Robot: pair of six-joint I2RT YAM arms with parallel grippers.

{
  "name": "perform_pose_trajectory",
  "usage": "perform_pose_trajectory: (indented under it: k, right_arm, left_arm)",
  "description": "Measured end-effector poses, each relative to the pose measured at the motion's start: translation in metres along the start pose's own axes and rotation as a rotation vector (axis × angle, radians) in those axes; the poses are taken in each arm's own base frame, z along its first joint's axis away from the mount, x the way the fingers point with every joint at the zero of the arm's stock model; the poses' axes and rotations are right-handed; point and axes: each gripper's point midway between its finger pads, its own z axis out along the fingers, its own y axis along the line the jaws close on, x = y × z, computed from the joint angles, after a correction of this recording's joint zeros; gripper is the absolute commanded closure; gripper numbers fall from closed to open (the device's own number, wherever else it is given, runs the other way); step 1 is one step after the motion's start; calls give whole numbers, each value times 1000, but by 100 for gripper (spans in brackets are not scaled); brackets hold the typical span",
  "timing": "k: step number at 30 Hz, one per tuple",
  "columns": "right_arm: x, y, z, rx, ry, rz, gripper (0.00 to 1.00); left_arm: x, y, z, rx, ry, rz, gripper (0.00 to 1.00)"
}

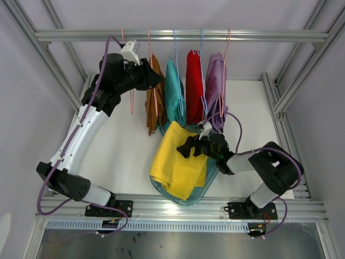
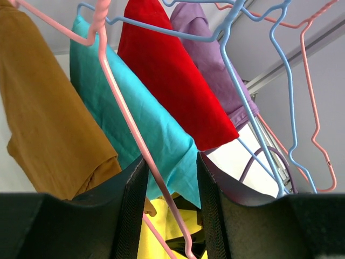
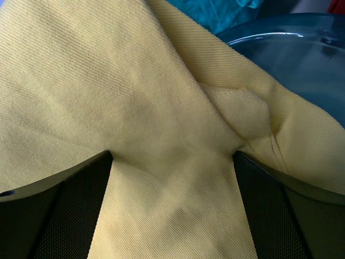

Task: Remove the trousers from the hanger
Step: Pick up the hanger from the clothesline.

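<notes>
The left gripper needs to grab the pink hanger by its bare side wire next, so that the brown trousers stay free to be removed.
Brown trousers (image 1: 153, 105), teal trousers (image 1: 173, 94), red trousers (image 1: 194, 86) and lilac trousers (image 1: 216, 89) hang on wire hangers from the top rail (image 1: 183, 35). Yellow trousers (image 1: 175, 162) lie off the hanger, draped over a blue tub (image 1: 209, 184). My left gripper (image 1: 157, 80) is up at the brown trousers. In the left wrist view it (image 2: 171, 208) is open, with the pink hanger wire (image 2: 121, 116) running between the jaws, not clamped. My right gripper (image 1: 187, 148) is open, its jaws spread on the yellow cloth (image 3: 161, 108).
A bare pink hanger (image 1: 131, 91) hangs left of the brown trousers. Aluminium frame posts (image 1: 294, 81) stand at both sides of the white table (image 1: 124, 156). A purple cable (image 1: 237, 127) loops near the lilac trousers.
</notes>
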Motion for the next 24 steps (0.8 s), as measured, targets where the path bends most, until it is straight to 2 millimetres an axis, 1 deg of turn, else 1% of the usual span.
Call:
perform_pose_trajectory:
  k: [5, 11, 14, 15, 18, 23, 24]
  right_arm:
    - [0, 0, 1, -7, 3, 0, 1]
    - [0, 1, 7, -26, 8, -3, 0]
    - [-1, 2, 9, -34, 10, -3, 1]
    - [-1, 2, 10, -36, 11, -3, 1]
    - [-1, 2, 13, -43, 11, -3, 1]
    - [-1, 3, 16, -57, 14, -3, 0]
    - [-2, 3, 17, -60, 13, -3, 0]
  left_arm:
    - [3, 1, 7, 9, 4, -16, 56]
    - [18, 10, 21, 0, 40, -28, 57]
    - [25, 14, 29, -2, 59, -37, 61]
    - [26, 15, 31, -3, 64, -40, 66]
    - [26, 13, 32, 6, 61, -47, 72]
    - [27, 14, 33, 10, 48, -65, 77]
    - [27, 14, 33, 8, 45, -69, 80]
